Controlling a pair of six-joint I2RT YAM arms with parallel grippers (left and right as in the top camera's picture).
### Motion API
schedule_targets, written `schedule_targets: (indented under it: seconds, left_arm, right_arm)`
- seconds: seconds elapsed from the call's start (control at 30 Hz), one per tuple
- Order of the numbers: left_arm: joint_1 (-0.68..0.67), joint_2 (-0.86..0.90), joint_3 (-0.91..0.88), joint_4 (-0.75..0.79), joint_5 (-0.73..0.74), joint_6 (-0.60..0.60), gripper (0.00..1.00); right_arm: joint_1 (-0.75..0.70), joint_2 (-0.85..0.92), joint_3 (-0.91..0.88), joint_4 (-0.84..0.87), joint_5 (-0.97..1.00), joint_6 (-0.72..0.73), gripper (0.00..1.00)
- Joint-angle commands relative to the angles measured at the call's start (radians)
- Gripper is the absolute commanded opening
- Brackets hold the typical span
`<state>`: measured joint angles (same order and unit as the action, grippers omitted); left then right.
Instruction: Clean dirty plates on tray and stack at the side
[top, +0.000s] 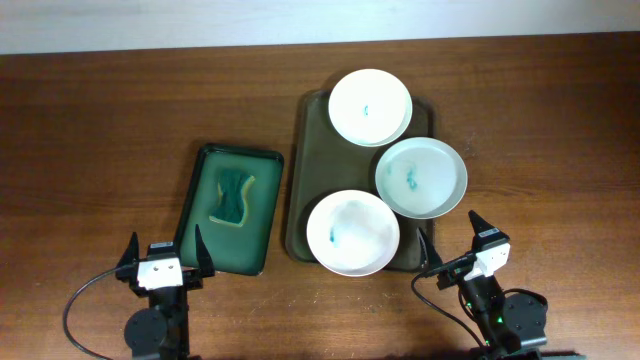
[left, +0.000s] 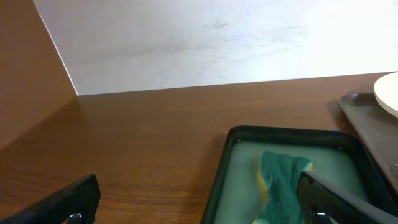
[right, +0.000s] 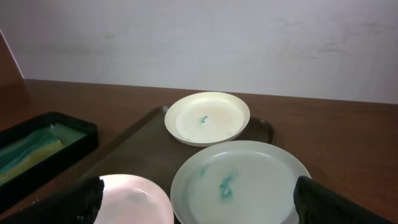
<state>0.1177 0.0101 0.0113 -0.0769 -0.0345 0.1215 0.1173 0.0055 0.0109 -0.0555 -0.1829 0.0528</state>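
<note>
The left gripper will next wipe plates with the free ends of the teal and yellow sponge, so it will pinch the sponge across its middle from above.
Three white plates lie on the dark olive tray (top: 305, 150): one at the back (top: 370, 106), a mint-tinted one at the right (top: 421, 177), one at the front (top: 352, 232). Each has teal smudges at its centre. In the right wrist view the back plate (right: 207, 117), the mint plate (right: 239, 180) and the front plate (right: 134, 200) show on the tray (right: 134, 149). My left gripper (top: 163, 258) is open and empty near the table's front edge. My right gripper (top: 452, 240) is open and empty, just in front of the tray's right corner.
A smaller dark green tray (top: 205, 160) holding a teal and yellow sponge (top: 234, 196) stands left of the big tray; it also shows in the left wrist view (left: 227, 155) with the sponge (left: 283, 183). A pale wall runs behind the table.
</note>
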Motion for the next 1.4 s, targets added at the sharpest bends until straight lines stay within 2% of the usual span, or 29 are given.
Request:
schedule_targets:
  seconds: [0.0,0.1,0.17,0.23,0.33,0.37,0.47,0.6,0.67,0.73,0.8,0.9,1.0,1.07,1.1,1.13,1.17,1.2,1.23,1.3,1.37]
  left_arm:
    - [0.005,-0.003,-0.002,0.026,-0.009,-0.012,0.99]
    - [0.005,-0.003,-0.002,0.075,0.013,-0.016,0.99]
    - [0.005,-0.003,-0.002,0.15,0.194,-0.014,0.99]
    - [0.005,-0.003,-0.001,0.174,0.251,-0.014,0.99]
    - [0.005,0.024,0.066,0.18,0.267,-0.014,0.99]
    - [0.005,0.077,0.133,0.152,0.266,-0.014,0.99]
    - [0.005,0.385,0.43,-0.038,0.279,-0.014,0.99]
    - [0.005,0.846,0.92,-0.455,0.328,-0.014,0.99]
    - [0.003,1.025,1.106,-0.62,0.345,-0.015,0.99]
    - [0.003,1.156,1.208,-0.724,0.359,-0.028,0.99]
    - [0.003,1.215,1.209,-0.74,0.446,-0.049,0.99]
    - [0.003,1.285,1.209,-0.774,0.457,-0.049,0.99]
    - [0.003,1.353,1.209,-0.779,0.453,-0.048,0.99]
    - [-0.005,1.383,1.209,-0.78,0.462,-0.049,0.99]
    - [-0.018,1.39,1.209,-0.778,0.536,-0.049,0.99]
    - [-0.023,1.391,1.209,-0.776,0.55,-0.048,1.0]
    - [-0.043,1.397,1.209,-0.775,0.488,-0.048,0.75]
    - [-0.065,1.406,1.209,-0.791,0.395,-0.05,0.69]
    - [-0.1,1.419,1.209,-0.812,0.274,-0.084,0.67]
    - [-0.219,1.485,1.209,-0.828,0.003,-0.244,0.66]
    - [-0.255,1.564,1.209,-0.814,-0.101,-0.319,0.65]
  right_arm:
    - [-0.006,0.001,-0.005,-0.008,0.018,0.01,0.98]
    - [-0.006,0.001,-0.005,0.005,0.018,0.01,0.98]
    - [-0.006,0.001,-0.005,0.019,-0.031,0.011,0.98]
    - [-0.006,0.001,-0.002,0.055,-0.09,0.016,0.98]
    - [-0.006,0.015,0.103,-0.002,-0.097,0.048,0.98]
    - [-0.006,0.048,0.195,-0.063,-0.095,0.048,0.98]
    - [-0.006,0.23,0.457,-0.277,-0.095,0.049,0.98]
    - [-0.006,0.625,0.868,-0.686,-0.096,0.048,0.98]
    - [-0.006,0.806,1.013,-0.795,-0.109,0.05,0.98]
    - [-0.006,0.982,1.094,-0.809,-0.166,0.072,0.98]
    - [-0.006,1.065,1.104,-0.812,-0.273,0.072,0.98]
    - [-0.005,1.215,1.088,-0.932,-0.303,0.122,1.0]
    - [0.053,1.411,1.013,-0.948,-0.249,0.127,0.75]
    - [0.087,1.505,1.006,-0.931,-0.156,0.188,0.66]
    - [0.108,1.571,1.006,-0.904,-0.141,0.203,0.6]
    - [0.114,1.612,1.006,-0.882,-0.138,0.22,0.59]
    - [0.114,1.648,1.006,-0.864,-0.137,0.223,0.58]
    - [0.111,1.669,1.006,-0.853,-0.137,0.227,0.58]
    - [0.111,1.685,1.006,-0.842,-0.137,0.23,0.58]
    - [0.112,1.695,1.006,-0.834,-0.137,0.23,0.57]
    - [0.112,1.695,1.006,-0.834,-0.137,0.23,0.57]
